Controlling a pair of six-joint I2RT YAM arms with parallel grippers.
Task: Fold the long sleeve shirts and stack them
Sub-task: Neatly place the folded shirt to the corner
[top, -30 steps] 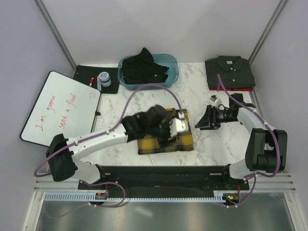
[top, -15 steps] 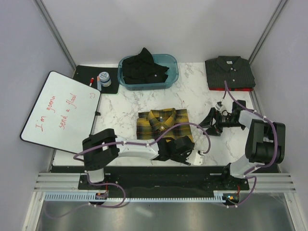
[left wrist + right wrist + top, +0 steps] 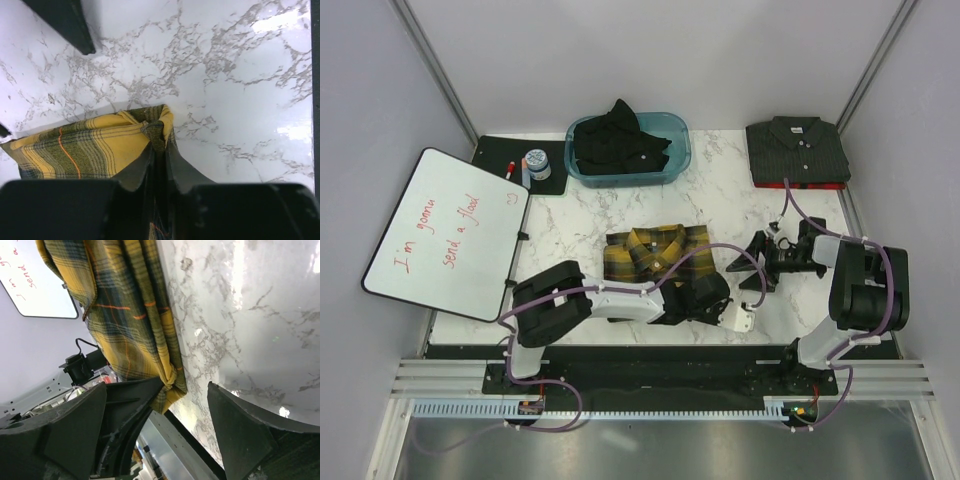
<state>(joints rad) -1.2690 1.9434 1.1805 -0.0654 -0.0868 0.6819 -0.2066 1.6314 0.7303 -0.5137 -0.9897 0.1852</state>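
Note:
The folded plaid shirt needs to go on the charcoal shirt (image 3: 797, 150), so my right gripper needs to grab the folded plaid shirt's side edge (image 3: 711, 263) next, between the collar and the near corner.
The yellow-and-black plaid shirt (image 3: 655, 255) lies folded mid-table, collar up. My left gripper (image 3: 720, 303) is at its near right corner. In the left wrist view this gripper (image 3: 159, 150) is shut on a bunched fold of the plaid shirt (image 3: 90, 145). My right gripper (image 3: 752, 265) stands open just right of that corner, apart from the cloth. Its wrist view shows the gripper (image 3: 156, 390) with wide jaws and the plaid shirt (image 3: 130, 315) ahead. A dark charcoal shirt (image 3: 797, 150) lies folded at the back right. A black shirt (image 3: 620, 145) is heaped in a tub.
The teal tub (image 3: 678, 150) stands at the back centre. A whiteboard (image 3: 445, 230) with red writing leans at the left, beside a black mat (image 3: 495, 152) holding a marker and a small jar (image 3: 536, 162). The table's black front rail (image 3: 640, 358) runs on the near side of my left gripper.
My left arm swung from on top of the plaid shirt to its near right corner and shut on the cloth. My right gripper opened wider and moved left toward that corner.

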